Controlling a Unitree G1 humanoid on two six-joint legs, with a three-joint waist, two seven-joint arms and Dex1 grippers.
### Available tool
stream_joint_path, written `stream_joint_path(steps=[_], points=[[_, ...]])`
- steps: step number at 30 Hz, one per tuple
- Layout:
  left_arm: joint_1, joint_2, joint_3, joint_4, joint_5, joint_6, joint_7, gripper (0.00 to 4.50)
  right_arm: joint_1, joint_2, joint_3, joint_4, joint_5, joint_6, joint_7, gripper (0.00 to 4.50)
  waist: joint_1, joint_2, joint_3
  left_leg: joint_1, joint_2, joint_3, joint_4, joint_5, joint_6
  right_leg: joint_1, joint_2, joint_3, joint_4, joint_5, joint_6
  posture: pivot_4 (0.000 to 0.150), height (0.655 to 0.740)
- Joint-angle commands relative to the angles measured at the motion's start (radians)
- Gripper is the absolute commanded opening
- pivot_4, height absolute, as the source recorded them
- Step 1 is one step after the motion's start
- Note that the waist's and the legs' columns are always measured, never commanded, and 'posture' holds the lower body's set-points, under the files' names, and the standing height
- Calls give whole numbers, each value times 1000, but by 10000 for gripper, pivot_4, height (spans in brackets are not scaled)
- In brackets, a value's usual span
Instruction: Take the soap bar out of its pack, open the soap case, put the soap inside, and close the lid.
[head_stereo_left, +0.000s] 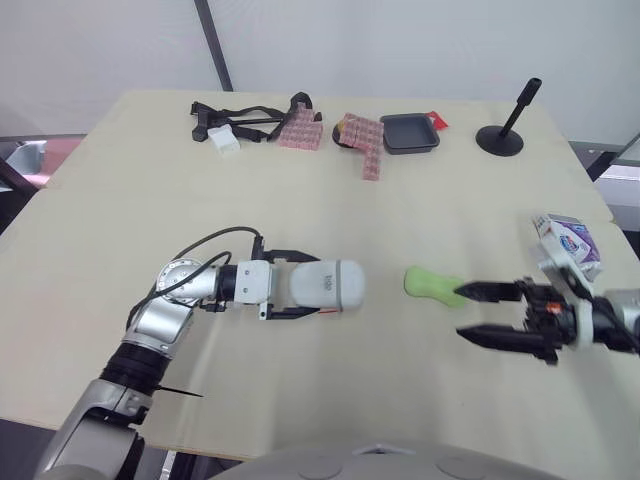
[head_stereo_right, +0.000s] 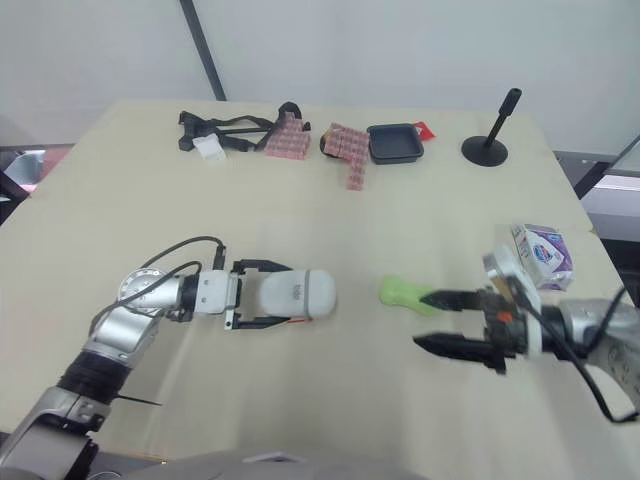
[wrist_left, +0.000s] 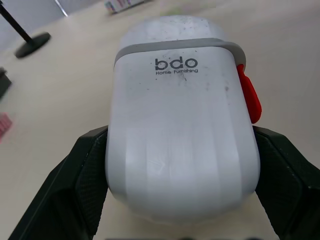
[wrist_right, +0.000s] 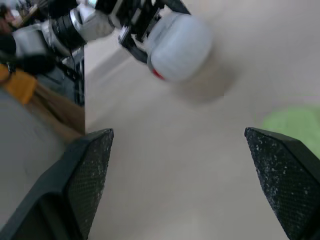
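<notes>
Black fingers already cover both long sides of the soap case's body, so my right gripper should next grab the soap case by its rounded end beyond the case's band (head_stereo_left: 353, 285).
A white soap case (head_stereo_left: 325, 284) with a red latch (wrist_left: 247, 95) is held on its side above the table (head_stereo_left: 120, 230), lid end to the right. My left gripper (head_stereo_left: 300, 285) is shut on it, one black finger (wrist_left: 75, 185) pressed to each long side. The green soap bar (head_stereo_left: 430, 283) lies bare on the table to the case's right. My right gripper (head_stereo_left: 466, 313) hovers open just right of the soap, its upper fingertip near the soap's end and nothing between the fingers. The right wrist view looks past the open fingers (wrist_right: 85, 170) at the case (wrist_right: 177, 47) and the soap (wrist_right: 295, 122). The soap pack (head_stereo_left: 568, 243) lies behind the right wrist.
Along the far edge lie a black strap (head_stereo_left: 235, 120), a white block (head_stereo_left: 225, 143), pink patterned packs (head_stereo_left: 372, 145), a black tray (head_stereo_left: 409, 132) and a black stand (head_stereo_left: 505, 125). The table's right edge runs close to the soap pack.
</notes>
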Motion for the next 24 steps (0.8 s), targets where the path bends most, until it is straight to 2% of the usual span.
stream_joint_path(steps=[1,4,8,17,24], points=[[-23,-35,-7,-49,31,-15,67,34667,-149,26,41,-21,175,145,-251,45000,3,0,0,0,0,0,-1,0,0,0,0,0,0,0,0,1500,7400],[-50,-84,-35,-41,72,-41,109,34667,-287,76,116,50,368,232,-511,45000,13,0,0,0,-1,0,-1,1,-1,0,0,0,0,0,0,1500,7400],[-67,-116,-74,-37,131,-82,145,34667,-372,97,185,102,549,269,-681,45000,22,0,0,-1,-1,0,-2,2,-4,0,0,1,-1,2,3,1500,7400],[-72,-138,-91,-45,147,-69,206,34667,-430,77,248,150,668,320,-750,45000,22,0,0,-8,-1,0,-3,4,-14,0,1,1,-3,3,6,1500,7400],[-45,-128,-99,-97,131,-27,210,34667,-455,90,262,185,674,321,-765,45000,22,0,0,-8,-1,0,-3,4,-16,0,2,1,-3,4,6,1500,7400]])
